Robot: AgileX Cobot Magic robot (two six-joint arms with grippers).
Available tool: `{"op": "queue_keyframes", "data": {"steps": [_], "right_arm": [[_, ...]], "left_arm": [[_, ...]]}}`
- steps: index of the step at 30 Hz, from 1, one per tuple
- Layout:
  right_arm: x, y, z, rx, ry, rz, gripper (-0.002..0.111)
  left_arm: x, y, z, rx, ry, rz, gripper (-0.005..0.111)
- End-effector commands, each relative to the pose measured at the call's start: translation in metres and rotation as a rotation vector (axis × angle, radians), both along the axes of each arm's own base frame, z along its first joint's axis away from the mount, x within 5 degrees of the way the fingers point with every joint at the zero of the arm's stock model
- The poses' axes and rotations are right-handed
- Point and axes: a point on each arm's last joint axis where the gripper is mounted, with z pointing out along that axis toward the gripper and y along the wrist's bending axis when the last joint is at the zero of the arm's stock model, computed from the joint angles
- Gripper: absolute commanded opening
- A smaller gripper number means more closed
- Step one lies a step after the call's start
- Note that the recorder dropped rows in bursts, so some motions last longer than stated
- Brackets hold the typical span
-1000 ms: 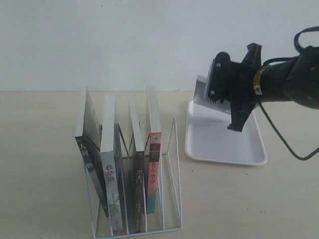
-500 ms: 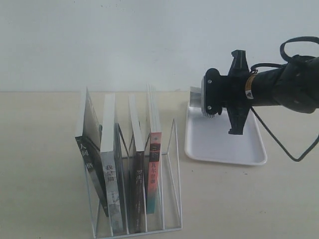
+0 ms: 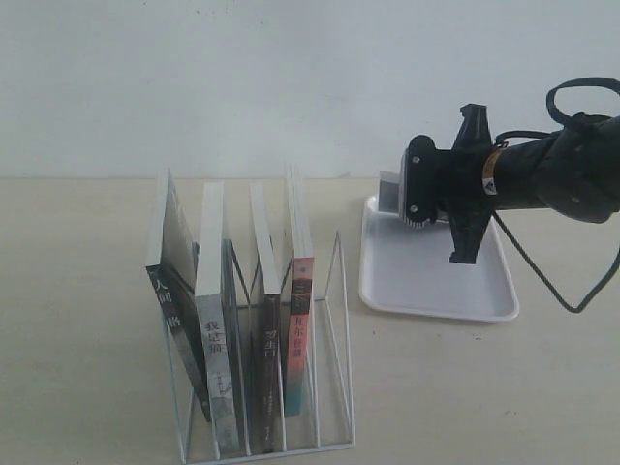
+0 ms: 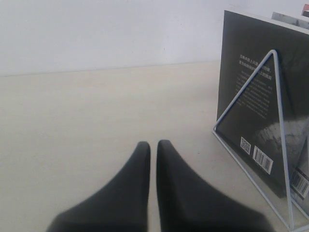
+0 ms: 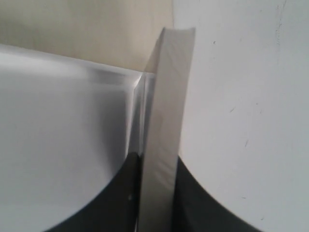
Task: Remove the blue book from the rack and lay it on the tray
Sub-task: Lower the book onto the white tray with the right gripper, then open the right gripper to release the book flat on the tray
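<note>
The book's lower edge (image 3: 388,210) stands inside the white tray's back rim, so the book would remain in the tray. It is time for my right gripper to release it now.
My right gripper (image 3: 401,200) reaches in from the right, low over the back left corner of the white tray (image 3: 436,281). It is shut on a thin book (image 3: 387,190) that shows only its pale page edge, so the blue cover is hidden. In the right wrist view the book (image 5: 164,121) stands edge-on between the two dark fingers, with the tray (image 5: 58,121) beside it. The white wire rack (image 3: 345,339) stands front left of the tray. My left gripper (image 4: 153,145) is shut on nothing, low over the table beside the rack (image 4: 246,87).
Several books remain upright in the rack: a dark one (image 3: 174,252), a grey-spined one (image 3: 215,358), another dark one (image 3: 263,358) and a red-and-teal-spined one (image 3: 300,339). The rack's rightmost slot holds no book. A dark back cover (image 4: 251,58) faces the left wrist camera. A white wall lies behind.
The right gripper has come down a little and shifted slightly sideways, bringing the book lower over the tray's back corner. The rack's books have not moved.
</note>
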Motion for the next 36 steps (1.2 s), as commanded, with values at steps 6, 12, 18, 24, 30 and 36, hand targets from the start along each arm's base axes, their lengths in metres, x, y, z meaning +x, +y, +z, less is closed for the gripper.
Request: {"op": "queue_keyframes", "data": {"steps": [6,12,18,24,30,36], "right_arm": [[0.003,-0.001,0.004,0.017,-0.016,-0.004,0.017],[0.003,-0.001,0.004,0.040,-0.002,-0.026,0.057],[0.003,-0.001,0.004,0.097,0.022,-0.069,0.073],[0.000,-0.004,0.011,0.117,0.033,-0.112,0.073],[-0.012,-0.008,0.046,0.105,-0.010,-0.150,0.073],[-0.030,-0.005,0.079,0.107,-0.049,-0.169,0.073]], "left_arm": [[0.000,0.000,-0.001,0.001,0.000,0.002,0.004],[0.000,0.000,-0.001,0.001,0.000,0.002,0.004],[0.000,0.000,-0.001,0.001,0.000,0.002,0.004],[0.000,0.000,-0.001,0.001,0.000,0.002,0.004],[0.000,0.000,-0.001,0.001,0.000,0.002,0.004],[0.000,0.000,-0.001,0.001,0.000,0.002,0.004]]}}
